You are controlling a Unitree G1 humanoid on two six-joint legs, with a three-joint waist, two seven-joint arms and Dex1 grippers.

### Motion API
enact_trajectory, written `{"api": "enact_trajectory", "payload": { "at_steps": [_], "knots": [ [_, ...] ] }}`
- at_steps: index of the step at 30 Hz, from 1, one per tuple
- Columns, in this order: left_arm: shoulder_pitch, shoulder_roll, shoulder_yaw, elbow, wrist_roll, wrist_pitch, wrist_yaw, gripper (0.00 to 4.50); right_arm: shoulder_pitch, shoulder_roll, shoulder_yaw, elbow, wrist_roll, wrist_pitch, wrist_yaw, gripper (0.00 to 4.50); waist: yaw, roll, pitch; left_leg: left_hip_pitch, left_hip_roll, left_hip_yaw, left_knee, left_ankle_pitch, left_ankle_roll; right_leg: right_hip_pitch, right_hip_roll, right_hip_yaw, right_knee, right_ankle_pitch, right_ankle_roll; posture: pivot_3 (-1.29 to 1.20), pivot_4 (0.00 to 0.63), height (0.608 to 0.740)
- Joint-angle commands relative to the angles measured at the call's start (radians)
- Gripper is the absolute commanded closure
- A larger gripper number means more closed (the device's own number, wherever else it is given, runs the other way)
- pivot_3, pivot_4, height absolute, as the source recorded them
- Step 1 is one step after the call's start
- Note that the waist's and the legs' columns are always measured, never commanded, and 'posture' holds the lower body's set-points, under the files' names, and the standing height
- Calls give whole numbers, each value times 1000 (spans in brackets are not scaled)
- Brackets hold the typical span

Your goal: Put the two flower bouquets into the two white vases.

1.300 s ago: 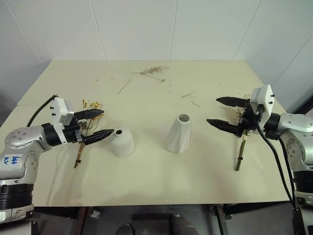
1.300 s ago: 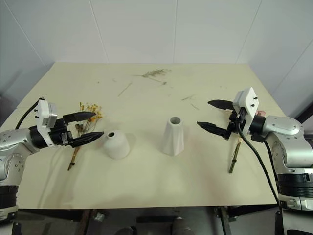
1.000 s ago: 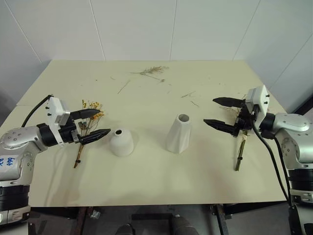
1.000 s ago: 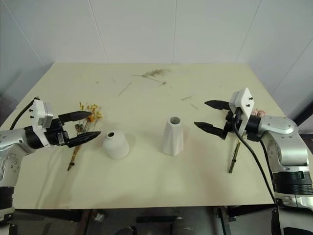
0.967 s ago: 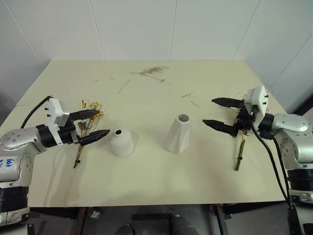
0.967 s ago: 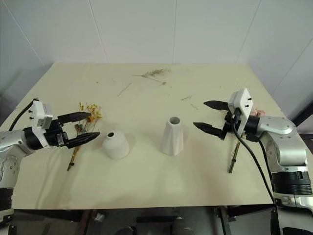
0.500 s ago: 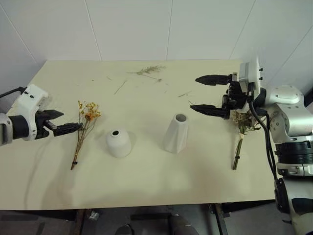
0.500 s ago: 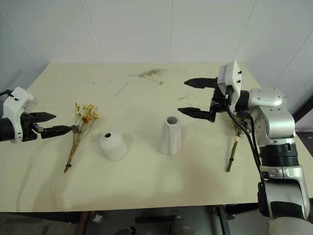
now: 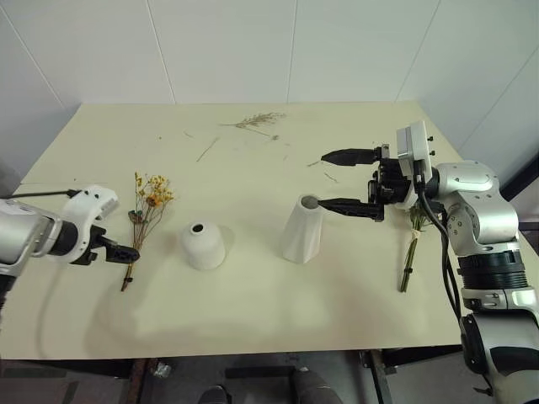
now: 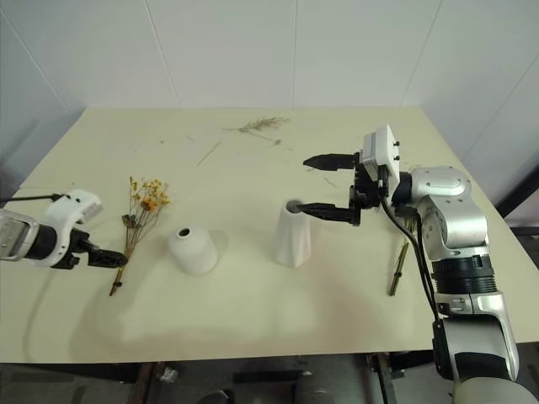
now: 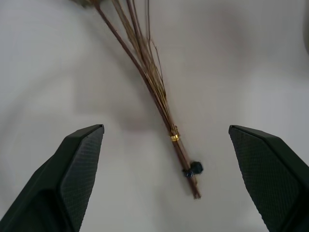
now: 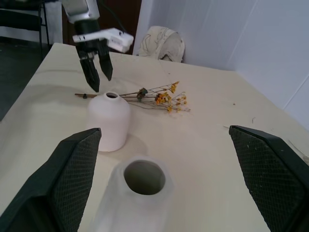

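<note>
The yellow-blossom bouquet (image 9: 145, 217) is to go into the short dome vase (image 9: 203, 246). My left gripper should grab the bouquet by its lower stems next.
The yellow-blossom bouquet (image 9: 145, 217) lies flat on the table, left of the short dome vase (image 9: 203, 246). My left gripper (image 9: 126, 252) points down, open, over the bouquet's stem end (image 11: 164, 108), its fingers on either side and not touching. The taller cone vase (image 9: 303, 229) stands mid-table. My right gripper (image 9: 322, 180) is level and open, with its lower finger just above the vase mouth (image 12: 141, 176). The rose bouquet (image 9: 408, 257) lies at the right, partly hidden behind my right arm.
Loose dried sprigs (image 9: 257, 122) and thin twigs (image 9: 208, 150) lie scattered toward the back of the cream table (image 9: 253, 320). White walls close in behind and at both sides.
My left gripper swung out to the left and tipped downward over the yellow bouquet's stem end. My right gripper rose off the rose bouquet and moved left to the cone vase's mouth.
</note>
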Motion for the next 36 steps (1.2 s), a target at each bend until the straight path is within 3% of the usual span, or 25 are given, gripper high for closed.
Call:
{"api": "enact_trajectory", "payload": {
  "at_steps": [1,8,13,17,20,33,36],
  "knots": [
    [-30,-31,16,66,30,49,47,74,10,-13,-29,-64,31,13,-10,0,0,0,0,0,0,0,0,0,-1,0,0,0,1,0,0,0,150,740],
    [-99,-135,-8,218,69,41,104,74,31,-3,-32,-110,47,37,-31,0,7,1,0,2,-1,-3,1,4,-5,2,0,-2,4,0,0,0,150,740],
    [-139,-157,-82,258,76,28,76,74,41,2,-35,-122,55,45,-44,0,10,1,-1,4,-1,-4,0,7,-4,4,0,-3,5,2,-1,0,150,740],
    [-157,-156,-135,273,74,36,42,74,43,-3,-37,-112,56,42,-40,0,8,1,0,15,-1,-4,-1,7,-4,14,0,-3,3,2,-1,0,150,740],
    [-150,-137,-190,274,74,33,5,636,32,-7,-40,-106,60,49,-38,0,4,1,0,17,-1,-4,-2,7,-4,18,0,-3,-1,2,-1,0,150,740],
    [-154,-165,-204,345,118,-18,-21,4359,34,-27,-55,-150,79,73,-63,0,5,6,-3,18,-2,-4,-3,6,-3,19,-1,-3,-2,1,0,0,150,740],
    [-149,-185,-159,396,132,-59,-7,4483,42,-36,-59,-170,85,88,-70,0,7,10,-5,18,-2,-4,-3,6,-3,20,-1,-3,-2,1,0,0,150,740]
  ]
}}
